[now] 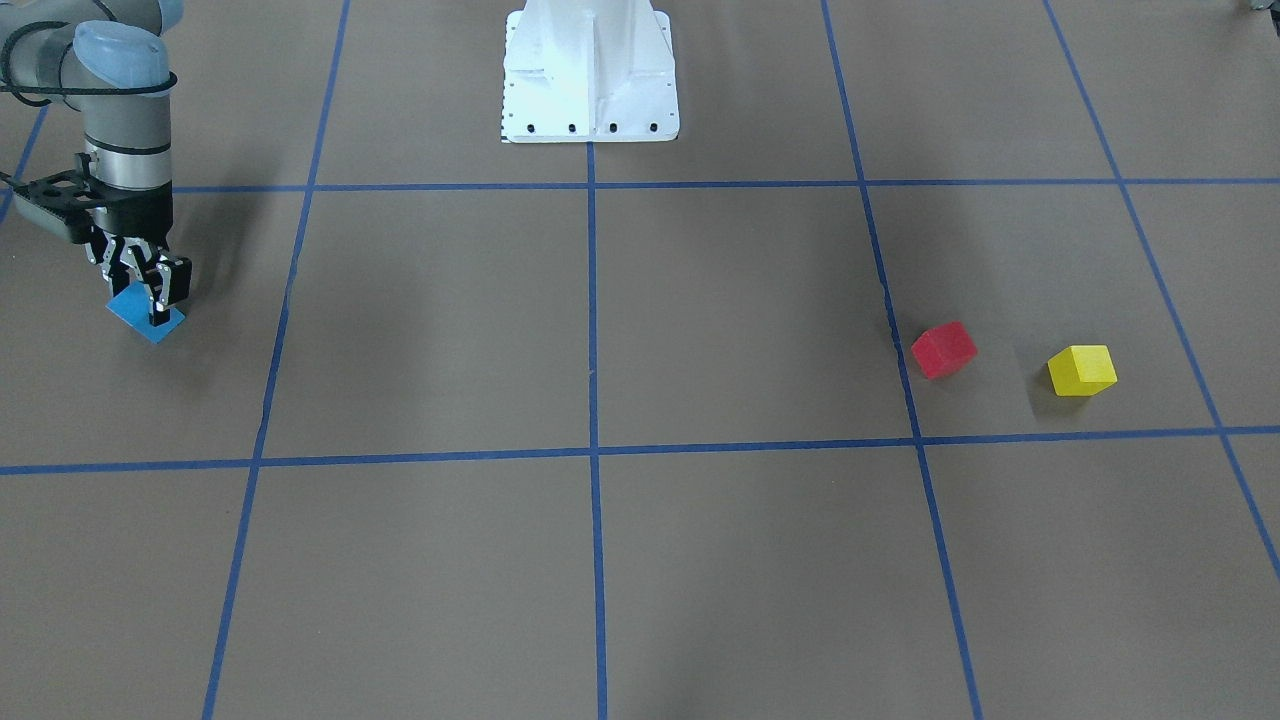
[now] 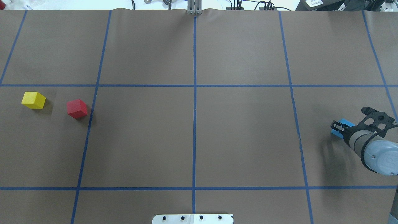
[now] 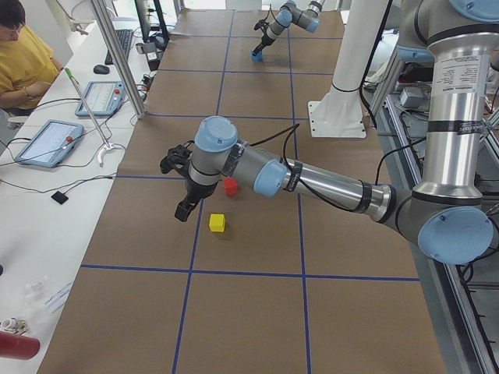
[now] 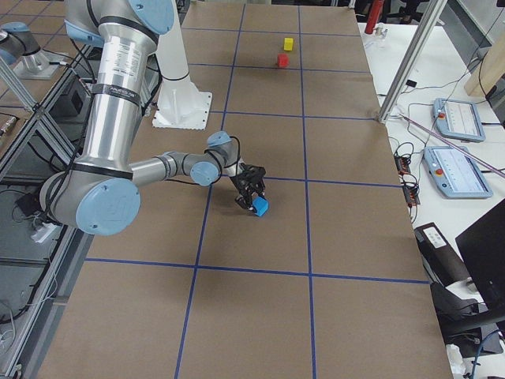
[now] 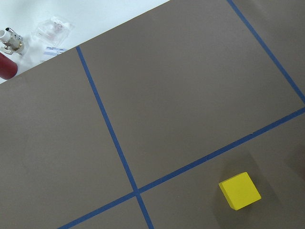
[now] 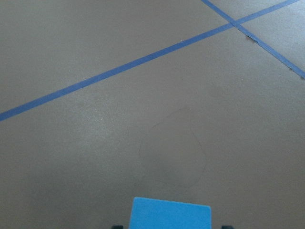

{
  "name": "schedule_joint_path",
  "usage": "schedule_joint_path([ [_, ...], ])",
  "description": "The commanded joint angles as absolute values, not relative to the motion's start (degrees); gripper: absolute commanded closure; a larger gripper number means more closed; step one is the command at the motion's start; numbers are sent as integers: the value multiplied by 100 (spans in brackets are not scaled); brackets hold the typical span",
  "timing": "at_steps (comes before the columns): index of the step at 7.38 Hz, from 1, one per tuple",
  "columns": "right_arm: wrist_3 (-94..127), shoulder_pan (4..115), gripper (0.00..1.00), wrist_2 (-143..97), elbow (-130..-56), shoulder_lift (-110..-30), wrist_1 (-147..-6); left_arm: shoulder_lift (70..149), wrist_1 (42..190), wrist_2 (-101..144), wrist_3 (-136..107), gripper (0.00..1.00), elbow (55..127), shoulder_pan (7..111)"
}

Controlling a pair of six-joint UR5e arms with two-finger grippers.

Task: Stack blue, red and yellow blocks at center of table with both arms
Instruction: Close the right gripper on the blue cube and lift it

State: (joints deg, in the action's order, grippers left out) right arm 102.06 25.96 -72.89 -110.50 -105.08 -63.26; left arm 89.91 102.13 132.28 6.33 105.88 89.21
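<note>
My right gripper grabs the blue block [image 1: 148,318] by two opposite sides next, to start the stack at the table's center.
The blue block [image 1: 148,318] lies on the table at the robot's far right, also in the overhead view [image 2: 341,125] and at the bottom of the right wrist view [image 6: 171,214]. My right gripper [image 1: 148,283] stands low over it, fingers open and straddling it with small gaps. The red block [image 1: 943,349] and yellow block [image 1: 1081,370] lie close together at the robot's left. My left gripper [image 3: 183,209] shows only in the exterior left view, hovering beside the yellow block [image 3: 217,223]; I cannot tell if it is open. The yellow block also shows in the left wrist view [image 5: 239,191].
The white robot base [image 1: 590,80] stands at the table's robot-side middle. Blue tape lines [image 2: 194,109] cross at the table centre. An operator [image 3: 19,54] and tablets [image 3: 48,142] sit beyond the far table edge. A red cylinder [image 5: 5,67] lies off the table's left end.
</note>
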Motion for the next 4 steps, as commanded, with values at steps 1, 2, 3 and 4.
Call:
schedule_joint_path([
  [1, 9760, 2627, 100, -7233, -11274, -10477, -6469, 8983, 10213, 13228, 642, 0, 10591, 8921],
  [2, 8903, 2828, 100, -7555, -11572, -10381, -6712, 8982, 10213, 13228, 642, 0, 10582, 8921],
  [3, 8033, 3196, 100, -8002, -11575, -9771, -7011, 8974, 10213, 13228, 642, 0, 10582, 8921],
  [4, 7172, 3225, 100, -8042, -11471, -9043, -7249, 8965, 10213, 13228, 642, 0, 10565, 8921],
])
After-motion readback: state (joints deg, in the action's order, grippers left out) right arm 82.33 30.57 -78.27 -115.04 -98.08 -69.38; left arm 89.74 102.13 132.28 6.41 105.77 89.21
